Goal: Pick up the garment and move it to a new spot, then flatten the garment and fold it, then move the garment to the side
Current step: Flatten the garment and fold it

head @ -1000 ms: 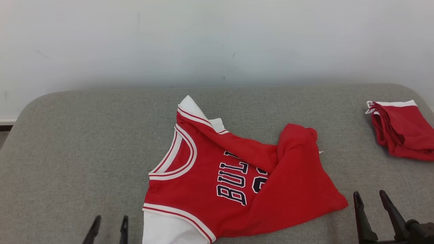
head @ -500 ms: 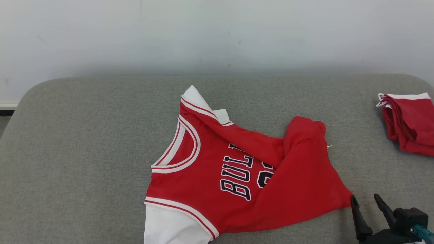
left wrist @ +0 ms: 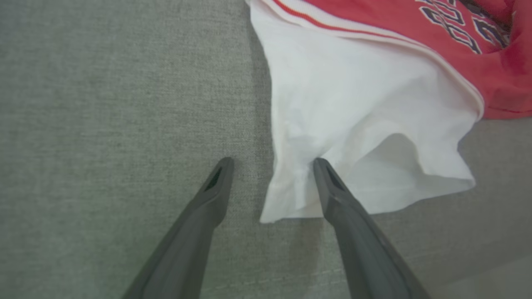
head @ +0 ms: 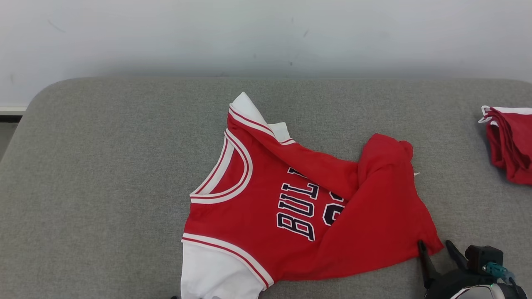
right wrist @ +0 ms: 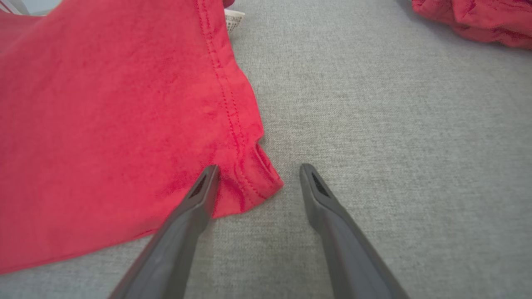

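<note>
The garment (head: pixel 291 199), the red jersey, needs to be flattened and made ready for folding, so my left gripper should hold it by its white sleeve (head: pixel 215 266) next.
The garment (head: pixel 291 199) is a red jersey with white sleeves and dark lettering, lying crumpled on the grey padded surface (head: pixel 104 166), its lower part folded over the chest. My right gripper (head: pixel 434 246) is open at the garment's near right hem corner. In the right wrist view that red hem corner (right wrist: pixel 249 182) lies between the open fingers of the right gripper (right wrist: pixel 257 170). My left gripper (left wrist: pixel 272 164) is open too, straddling the left edge of the white sleeve (left wrist: pixel 365 124), with one finger over the cloth and one over the bare surface.
A second red cloth with white trim (head: pixel 511 145) lies folded at the far right edge, also seen in the right wrist view (right wrist: pixel 474 16). A white wall (head: pixel 266 33) stands right behind the padded surface.
The head camera has tilted, shifting the whole picture. My right gripper has come left up to the garment's hem corner. The left gripper's fingers have dropped out of the head view.
</note>
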You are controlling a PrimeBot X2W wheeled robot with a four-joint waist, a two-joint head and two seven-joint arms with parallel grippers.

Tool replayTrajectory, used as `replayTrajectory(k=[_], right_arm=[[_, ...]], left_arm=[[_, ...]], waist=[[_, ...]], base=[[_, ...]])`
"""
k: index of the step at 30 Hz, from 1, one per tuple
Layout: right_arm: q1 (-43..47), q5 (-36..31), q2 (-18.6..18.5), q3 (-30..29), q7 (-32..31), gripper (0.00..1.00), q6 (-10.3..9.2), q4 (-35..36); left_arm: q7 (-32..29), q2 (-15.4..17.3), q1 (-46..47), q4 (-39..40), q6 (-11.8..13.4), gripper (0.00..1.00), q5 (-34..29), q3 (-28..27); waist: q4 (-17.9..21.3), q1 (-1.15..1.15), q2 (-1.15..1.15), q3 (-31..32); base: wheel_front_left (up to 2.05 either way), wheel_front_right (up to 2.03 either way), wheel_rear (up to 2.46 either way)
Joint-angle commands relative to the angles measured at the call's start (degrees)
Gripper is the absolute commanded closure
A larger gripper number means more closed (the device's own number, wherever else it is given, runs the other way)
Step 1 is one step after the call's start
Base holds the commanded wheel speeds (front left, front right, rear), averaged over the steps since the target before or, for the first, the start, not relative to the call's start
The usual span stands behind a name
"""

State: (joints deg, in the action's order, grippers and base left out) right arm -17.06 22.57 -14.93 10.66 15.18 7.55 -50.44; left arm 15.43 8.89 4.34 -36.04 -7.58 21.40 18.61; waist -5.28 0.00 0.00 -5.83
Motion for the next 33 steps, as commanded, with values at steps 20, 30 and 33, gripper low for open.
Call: replayTrajectory(k=[20,30,33], right_arm=[[-5.2,6.3,-1.6,4.2,-0.1,1.00,-0.03,18.9],[-33.3,12.7,-4.3,6.8,-3.5,1.00,-0.03,19.1],[-44.7,16.0,-5.3,6.4,-7.0,1.00,-0.03,18.4]], left_arm=[[-0.7,4.7,14.8,13.5,0.2,1.00,16.6,2.8],[-9.8,9.6,49.4,12.3,0.2,1.00,19.7,1.4],[-13.1,9.9,61.8,9.6,0.5,1.00,19.3,0.5]], waist=[[3.3,0.00,0.00,-4.3],[5.6,0.00,0.00,-18.4],[6.0,0.00,0.00,-23.8]], base=[[0.00,0.00,0.00],[0.00,0.00,0.00],[0.00,0.00,0.00]])
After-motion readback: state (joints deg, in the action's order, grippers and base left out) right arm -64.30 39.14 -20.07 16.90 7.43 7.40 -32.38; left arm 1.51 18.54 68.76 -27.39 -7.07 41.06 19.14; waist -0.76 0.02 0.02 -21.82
